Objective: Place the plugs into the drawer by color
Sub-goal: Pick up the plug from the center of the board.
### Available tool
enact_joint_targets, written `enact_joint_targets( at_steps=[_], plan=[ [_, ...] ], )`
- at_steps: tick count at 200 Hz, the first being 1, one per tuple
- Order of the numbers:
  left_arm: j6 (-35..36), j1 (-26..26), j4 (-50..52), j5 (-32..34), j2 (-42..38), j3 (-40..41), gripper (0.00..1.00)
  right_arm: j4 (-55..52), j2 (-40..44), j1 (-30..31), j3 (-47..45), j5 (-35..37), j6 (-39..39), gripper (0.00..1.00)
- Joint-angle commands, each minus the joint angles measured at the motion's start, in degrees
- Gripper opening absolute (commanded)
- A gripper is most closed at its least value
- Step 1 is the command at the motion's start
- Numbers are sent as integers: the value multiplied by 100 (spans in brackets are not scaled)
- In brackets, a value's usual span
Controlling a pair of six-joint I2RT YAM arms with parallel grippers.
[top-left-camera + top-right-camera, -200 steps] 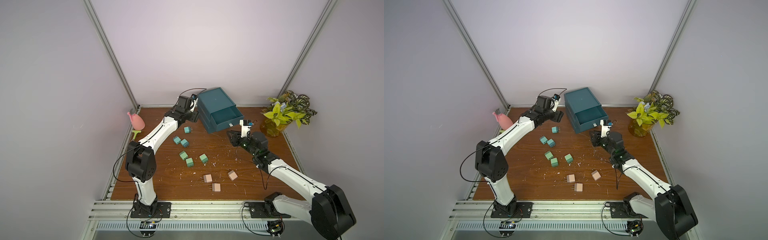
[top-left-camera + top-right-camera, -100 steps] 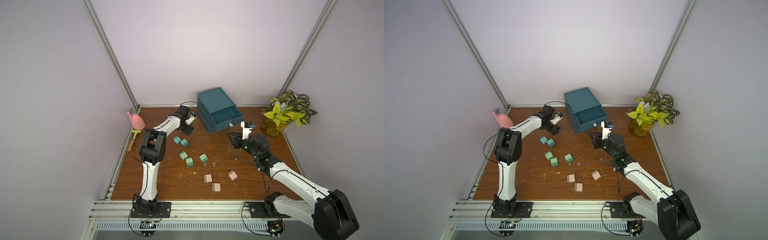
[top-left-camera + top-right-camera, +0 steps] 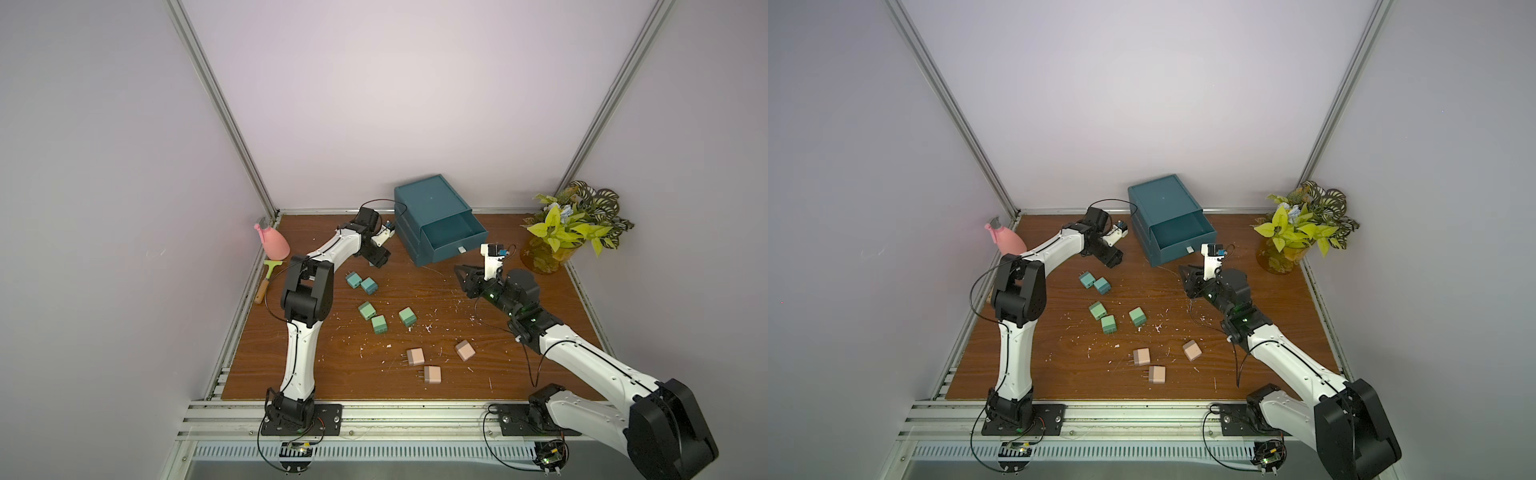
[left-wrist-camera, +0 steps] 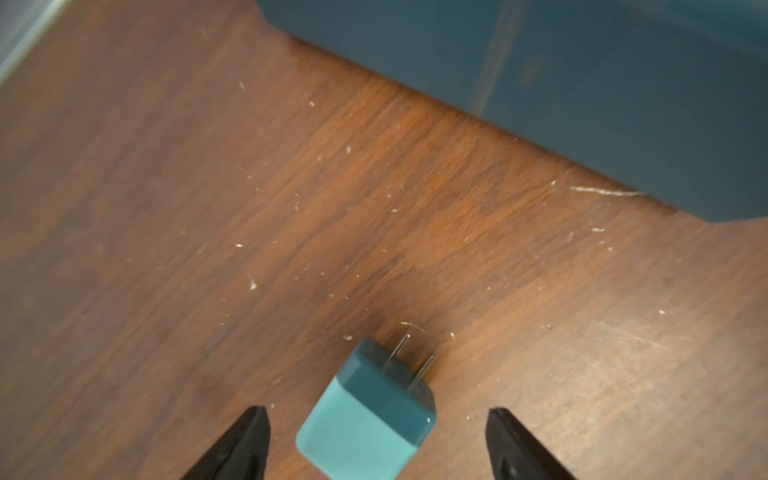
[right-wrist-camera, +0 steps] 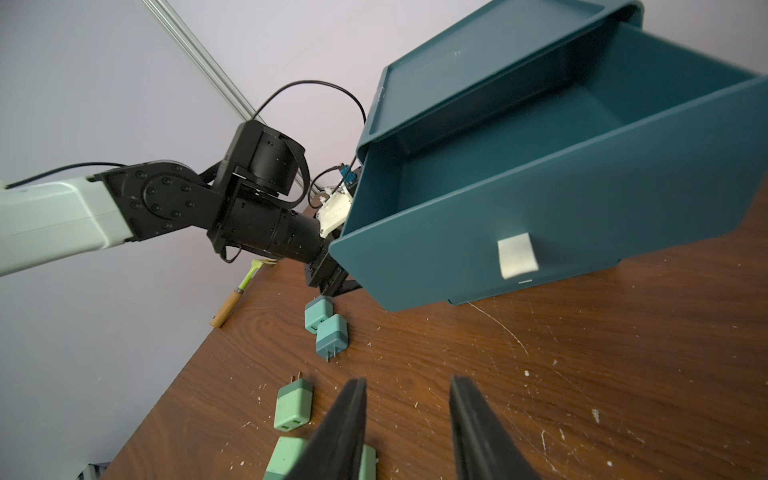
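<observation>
My left gripper's fingers are too high on either side of the plug in the left wrist view, so they need to go lower before they close on the teal plug point(image 4: 367, 417).
The drawer chest point(image 3: 428, 199) point(image 3: 1163, 199) stands at the back with one drawer point(image 5: 457, 257) pulled out; nothing shows inside it. My left gripper point(image 3: 376, 261) point(image 4: 376, 411) is open and low beside the chest. A teal plug point(image 4: 365, 419) lies on the table between its fingertips, touching neither. Two more teal plugs point(image 3: 353, 280) point(image 3: 368, 286) lie close by. Green plugs point(image 3: 367, 310) point(image 3: 378, 324) point(image 3: 407, 316) sit mid-table and beige ones point(image 3: 415, 356) point(image 3: 432, 374) point(image 3: 465, 350) nearer the front. My right gripper point(image 3: 463, 274) point(image 5: 407, 380) is open and empty, in front of the drawer's white tab point(image 5: 517, 255).
A pink bottle point(image 3: 272, 243) and a green-headed brush point(image 3: 268, 276) lie by the left edge. A potted plant point(image 3: 557, 237) stands at the back right. White flecks are scattered over the wooden table point(image 3: 478, 374).
My left gripper has come down beside the chest, over the teal plug, its jaws a little wider. The right gripper has barely shifted.
</observation>
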State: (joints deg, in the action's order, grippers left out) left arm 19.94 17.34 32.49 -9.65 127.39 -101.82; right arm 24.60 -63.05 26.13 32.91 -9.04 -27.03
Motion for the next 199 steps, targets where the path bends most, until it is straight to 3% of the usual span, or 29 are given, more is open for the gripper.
enact_joint_targets(
  at_steps=[1,54,136,199],
  plan=[
    [62,18,161,-164,105,-99,78,238,100,-30,32,42,92,40],
    [1,15,186,-322,200,-118,76,247,49,-29,32,42,91,40],
    [-152,15,345,-397,242,-94,54,260,101,-38,-10,51,83,40],
    [-236,15,416,-415,330,-68,49,234,194,-38,-30,77,92,40]
  ],
)
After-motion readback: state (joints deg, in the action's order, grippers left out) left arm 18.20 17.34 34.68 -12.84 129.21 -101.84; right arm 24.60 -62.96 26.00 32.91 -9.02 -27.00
